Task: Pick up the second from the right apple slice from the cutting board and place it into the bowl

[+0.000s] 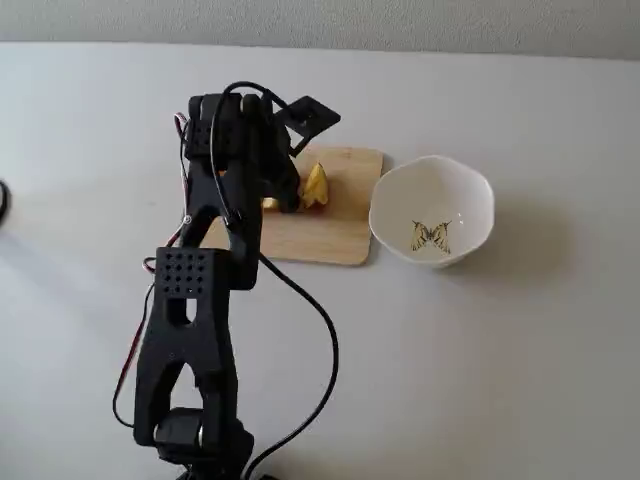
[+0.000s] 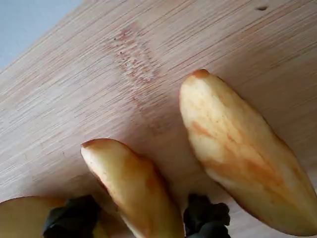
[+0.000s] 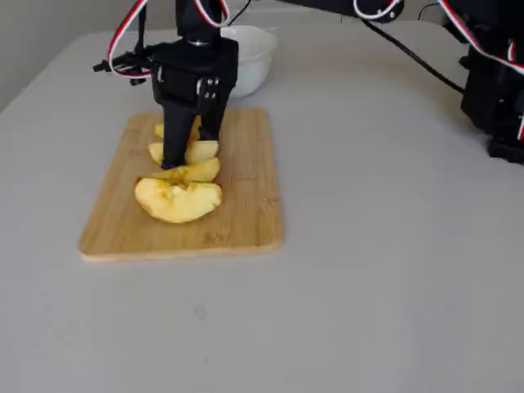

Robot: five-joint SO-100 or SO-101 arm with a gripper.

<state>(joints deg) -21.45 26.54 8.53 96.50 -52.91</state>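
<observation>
My gripper should hold the apple slice by its two sides next, so that it can put the slice into the white bowl.
On the cutting board [image 1: 335, 240] [image 3: 246, 205] [image 2: 148, 59] several apple slices lie in a row [image 3: 178, 202]. My gripper [image 3: 190, 151] [image 1: 290, 195] [image 2: 138, 220] is down on the board, open, with a black fingertip [image 2: 74, 218] on either side of one apple slice [image 2: 131, 183]. The right tip touches that slice and a gap shows at the left tip. The slice still lies flat on the wood. Another slice [image 2: 242, 148] lies just to its right in the wrist view, and a third [image 2: 20, 215] peeks in at the bottom left. The white bowl [image 1: 470, 190] [image 3: 258, 61] holds nothing.
The bowl stands close beside the board's short edge, with a butterfly drawing [image 1: 430, 236] on its bottom. The arm's black links and cable [image 1: 320, 330] stretch over the table in front of the board. Dark equipment [image 3: 495, 82] stands at the right edge of a fixed view.
</observation>
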